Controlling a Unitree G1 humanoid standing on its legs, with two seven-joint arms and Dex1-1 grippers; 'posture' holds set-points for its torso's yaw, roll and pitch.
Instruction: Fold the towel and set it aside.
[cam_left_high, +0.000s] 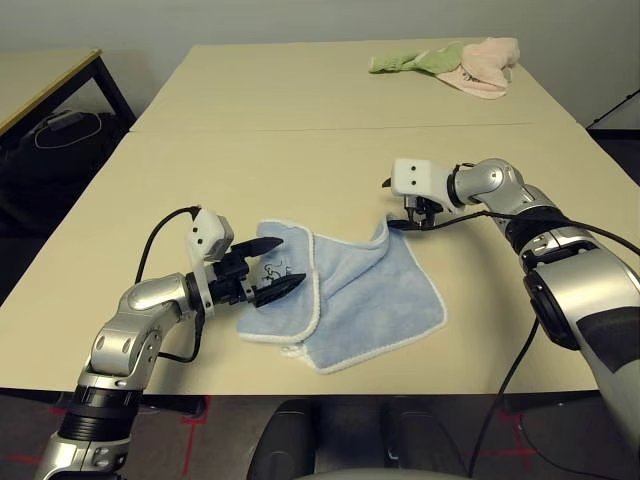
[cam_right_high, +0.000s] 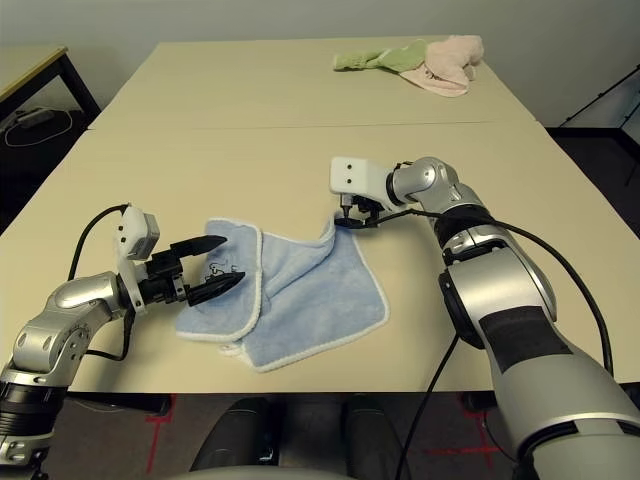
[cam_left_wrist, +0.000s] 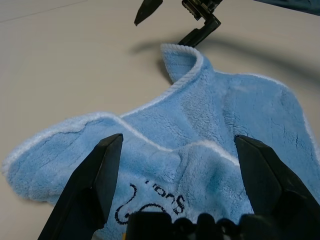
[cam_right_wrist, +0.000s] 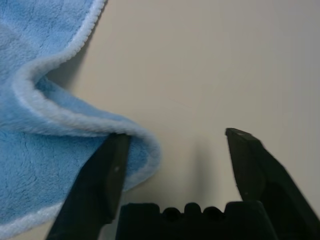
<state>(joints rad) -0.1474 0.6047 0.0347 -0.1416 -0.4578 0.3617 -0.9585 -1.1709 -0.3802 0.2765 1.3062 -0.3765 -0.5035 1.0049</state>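
Observation:
Next, my right gripper grabs the towel by its curled hem corner (cam_left_high: 385, 226) to fold it. The corner stands up off the table while the body of the towel (cam_left_high: 375, 308) lies slack.
The light blue towel (cam_left_high: 365, 290) lies rumpled on the near part of the table, its left part doubled over with the dark embroidered mark (cam_left_wrist: 150, 205) facing up. My left gripper (cam_left_high: 288, 262) hovers open over that folded left part, a finger on each side of the mark. My right gripper (cam_left_high: 410, 218) is at the towel's far right corner (cam_right_wrist: 145, 145), which stands up off the table. It is open, and in the right wrist view one finger (cam_right_wrist: 107, 175) touches the curled corner while the other stands apart over bare table.
A green cloth (cam_left_high: 410, 60) and a pink cloth (cam_left_high: 485, 65) lie together at the table's far right. A second table (cam_left_high: 50, 85) with a black frame stands off to the left. The front table edge (cam_left_high: 330, 385) runs just below the towel.

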